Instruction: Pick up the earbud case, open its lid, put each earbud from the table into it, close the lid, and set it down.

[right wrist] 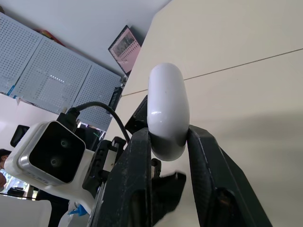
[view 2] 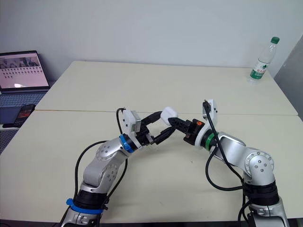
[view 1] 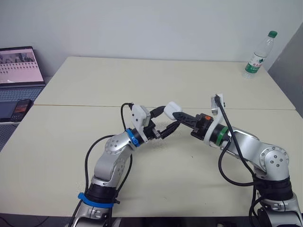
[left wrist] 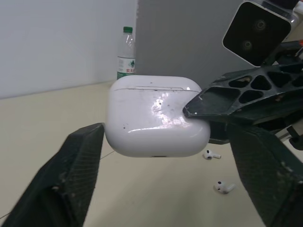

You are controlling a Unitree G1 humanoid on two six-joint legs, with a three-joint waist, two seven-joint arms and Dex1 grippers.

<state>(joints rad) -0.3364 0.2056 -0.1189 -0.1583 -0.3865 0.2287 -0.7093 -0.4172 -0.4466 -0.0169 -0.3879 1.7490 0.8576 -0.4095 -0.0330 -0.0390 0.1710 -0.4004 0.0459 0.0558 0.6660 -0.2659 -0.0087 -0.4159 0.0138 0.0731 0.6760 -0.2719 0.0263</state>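
My left gripper grips the white earbud case by its lower body [left wrist: 156, 135] next, leaving its lid free to open.
The white earbud case [view 1: 173, 109] hangs above the middle of the table, lid closed, seam visible near its top [left wrist: 150, 88]. My right gripper [right wrist: 168, 137] is shut on it, one black finger on each broad face. My left gripper [view 1: 170, 117] stands open around the case, its two fingers [left wrist: 78, 161] spread wide on either side without touching it. Two white earbuds [left wrist: 212, 154] [left wrist: 223, 187] lie loose on the table beneath, close together, seen in the left wrist view.
A water bottle [view 1: 259, 54] stands at the table's far right corner. A laptop [view 1: 19, 66] and a phone [view 1: 21, 108] rest on a separate surface to the left. The cream table [view 1: 142, 80] has a seam running across its middle.
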